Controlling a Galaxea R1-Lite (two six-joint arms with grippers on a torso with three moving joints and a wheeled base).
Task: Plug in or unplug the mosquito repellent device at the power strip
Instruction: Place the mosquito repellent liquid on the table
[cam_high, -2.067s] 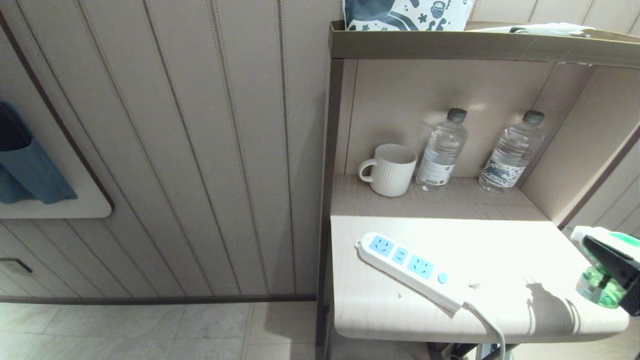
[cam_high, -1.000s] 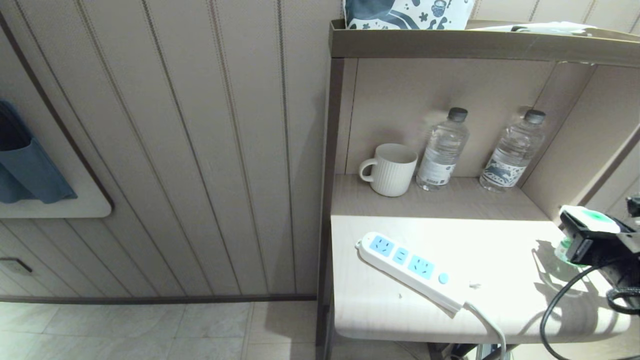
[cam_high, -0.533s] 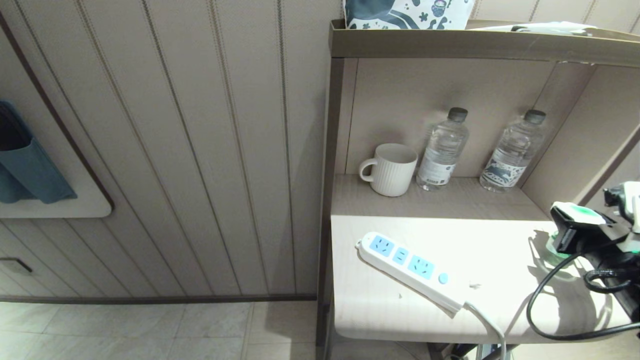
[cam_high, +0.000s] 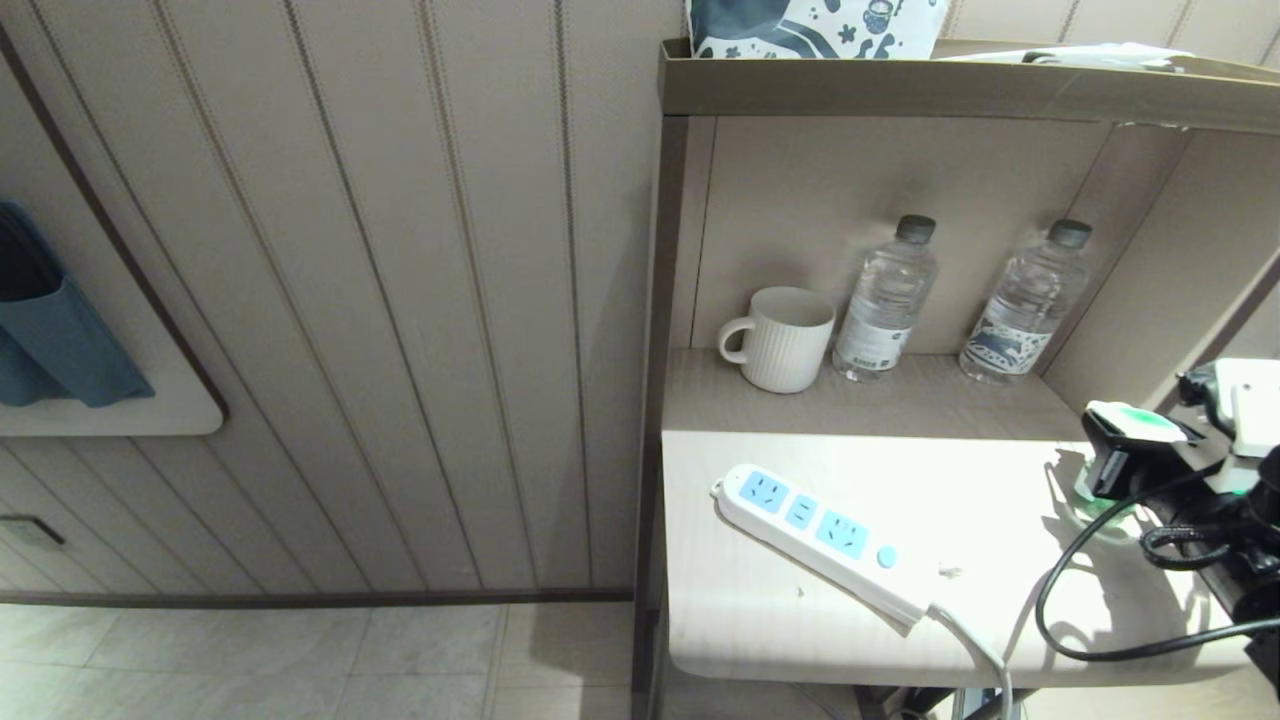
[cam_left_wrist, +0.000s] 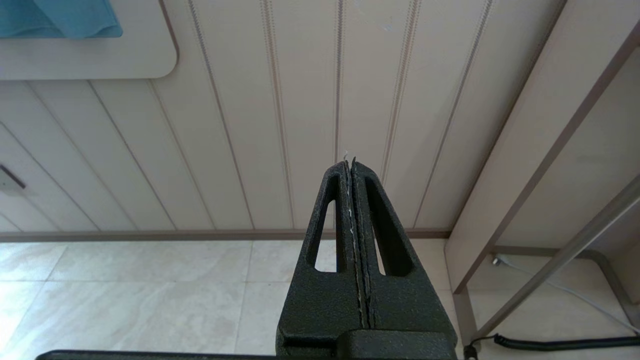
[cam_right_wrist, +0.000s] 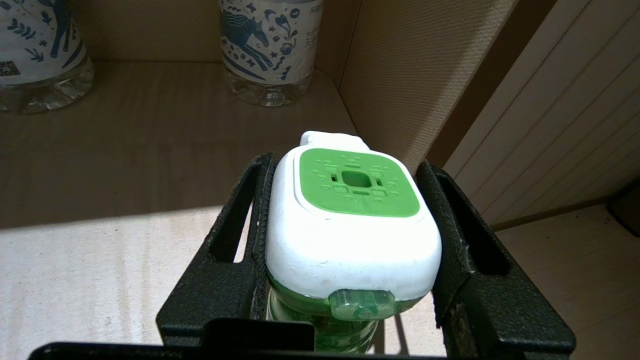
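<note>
My right gripper is ready to release the mosquito repellent device now. The device would stand, because the green bottle (cam_high: 1101, 510) under my right gripper has its base on the white table.
The mosquito repellent device (cam_right_wrist: 350, 220), white with a green top and a clear green bottle below, sits upright between the black fingers of my right gripper (cam_right_wrist: 346, 165), which is shut on its two sides. In the head view that gripper (cam_high: 1125, 440) holds the device (cam_high: 1140, 420) over the right end of the table (cam_high: 980, 500); I cannot tell whether the bottle touches the surface. The white power strip (cam_high: 815, 535) lies diagonally on the table's front left, all three blue sockets empty, well left of the device. My left gripper (cam_left_wrist: 350, 162) hangs shut over the floor beside the table.
At the back of the shelf stand a white ribbed mug (cam_high: 785, 340) and two water bottles (cam_high: 885, 300) (cam_high: 1025, 305). The shelf's side wall (cam_high: 1130, 290) rises just behind the right gripper. A black cable (cam_high: 1085, 600) loops over the table's right front. The strip's white cord (cam_high: 975, 650) drops off the front edge.
My right gripper, with the device in it, has come up and leftward from the table's right edge, and more of the arm and its black cable now shows. The power strip has not moved.
</note>
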